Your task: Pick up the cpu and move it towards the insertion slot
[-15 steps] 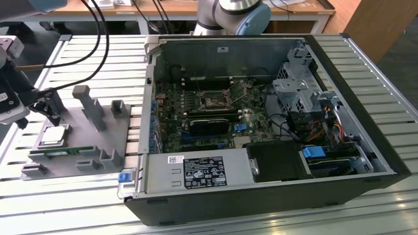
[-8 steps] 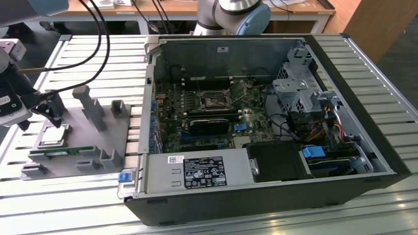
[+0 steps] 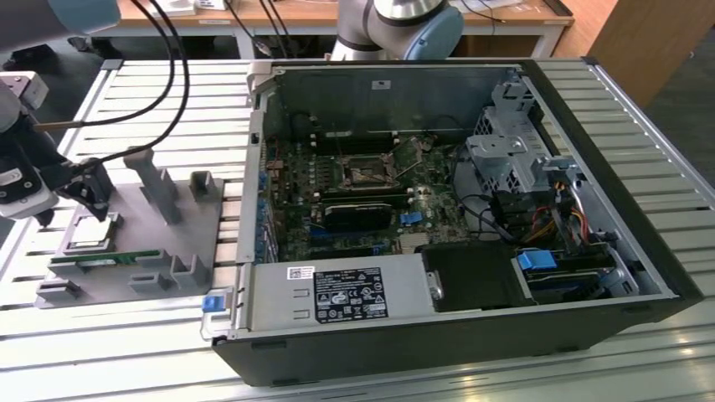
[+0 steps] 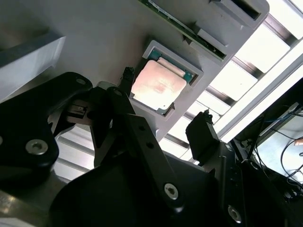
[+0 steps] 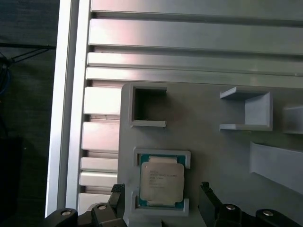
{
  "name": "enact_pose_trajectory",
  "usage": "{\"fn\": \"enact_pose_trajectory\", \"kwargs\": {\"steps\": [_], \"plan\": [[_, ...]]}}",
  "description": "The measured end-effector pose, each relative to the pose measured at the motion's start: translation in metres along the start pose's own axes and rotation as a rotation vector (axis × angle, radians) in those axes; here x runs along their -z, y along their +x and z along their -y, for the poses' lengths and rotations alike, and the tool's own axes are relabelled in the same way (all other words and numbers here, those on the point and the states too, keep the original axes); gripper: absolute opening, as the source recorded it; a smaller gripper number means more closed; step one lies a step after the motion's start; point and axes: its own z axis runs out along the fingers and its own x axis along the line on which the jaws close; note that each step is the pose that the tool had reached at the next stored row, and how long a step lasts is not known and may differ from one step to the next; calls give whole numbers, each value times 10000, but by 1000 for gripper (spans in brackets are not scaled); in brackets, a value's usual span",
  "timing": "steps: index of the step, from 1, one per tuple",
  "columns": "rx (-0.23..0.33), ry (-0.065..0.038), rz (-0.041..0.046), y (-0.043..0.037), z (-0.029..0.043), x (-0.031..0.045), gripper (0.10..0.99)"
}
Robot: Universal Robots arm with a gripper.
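Note:
My open fingers are still above the CPU [image 5: 162, 182] in the grey pocket [image 5: 162, 212], so closing now would miss it. My gripper lowers first, then closes on the CPU.
The cpu [image 3: 92, 234] lies flat in a shallow square pocket of a grey holder [image 3: 167, 239] at the exterior view's left, shiny metal top up. Both wrist views show the cpu [image 4: 157, 85] [image 5: 162, 182] seated in its pocket. My gripper [image 3: 69, 209] hangs just above it, open, with one black finger [image 5: 117, 195] on each side of the chip and nothing between them. In the second wrist view the gripper [image 4: 165, 101] brackets the chip without touching it. The insertion slot [image 3: 367, 172] sits on the motherboard inside the open computer case, far from the gripper.
The open black computer case [image 3: 625, 251] stands on a slatted metal table [image 3: 167, 92]. The grey holder has upright posts [image 3: 156, 188] and a green memory stick [image 3: 106, 260] along its near edge. Black cables [image 3: 167, 59] trail from the arm. A second robot base [image 3: 397, 25] stands behind the case.

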Motion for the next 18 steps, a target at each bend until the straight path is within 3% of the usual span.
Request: {"fn": "enact_pose_trajectory", "kwargs": {"steps": [18], "plan": [[0, -3, 8, -3, 10, -209, 722]]}}
